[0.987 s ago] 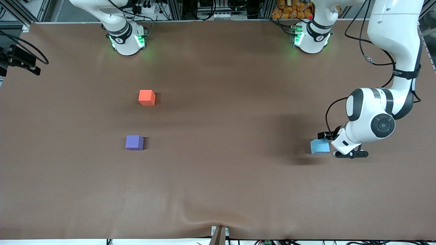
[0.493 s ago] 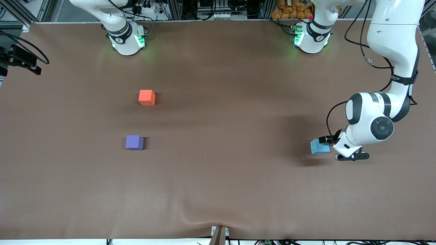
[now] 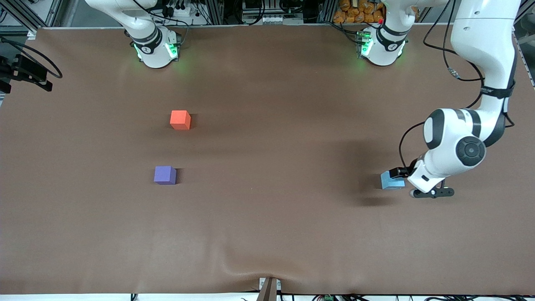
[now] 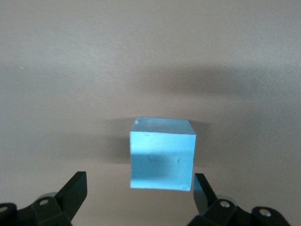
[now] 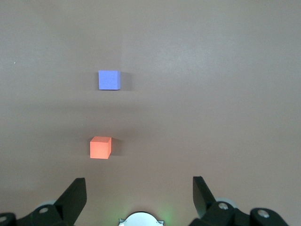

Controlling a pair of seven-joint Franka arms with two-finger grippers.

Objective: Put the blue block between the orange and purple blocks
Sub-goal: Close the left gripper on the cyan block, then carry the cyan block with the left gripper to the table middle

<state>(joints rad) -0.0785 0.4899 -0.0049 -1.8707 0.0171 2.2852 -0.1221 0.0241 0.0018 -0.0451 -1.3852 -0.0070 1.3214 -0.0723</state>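
The fingers of my left gripper stop above the blue block's top (image 3: pixel 392 179) (image 4: pixel 162 161), so it is too early to close and closing now would miss the block. My left gripper lowers first.
The light sky-blue block (image 3: pixel 392 180) rests on the brown table toward the left arm's end. My left gripper (image 3: pixel 400 176) is open and low right beside it. In the left wrist view the blue block (image 4: pixel 162 153) sits just ahead of the left gripper (image 4: pixel 139 180), close to one fingertip and not gripped. The orange block (image 3: pixel 180 119) and the purple block (image 3: pixel 164 174) lie toward the right arm's end, the purple one nearer the front camera. My right gripper (image 5: pixel 139 181) is open and empty, high above both the orange block (image 5: pixel 100 147) and the purple block (image 5: pixel 109 79).
The two arm bases (image 3: pixel 154 50) (image 3: pixel 382 46) stand along the table's back edge. My black right gripper juts in at the right arm's end. The brown table cover has a wrinkle (image 3: pixel 250 269) at the front edge.
My left gripper has shifted a little toward the front beside the blue block. The three blocks have not moved.
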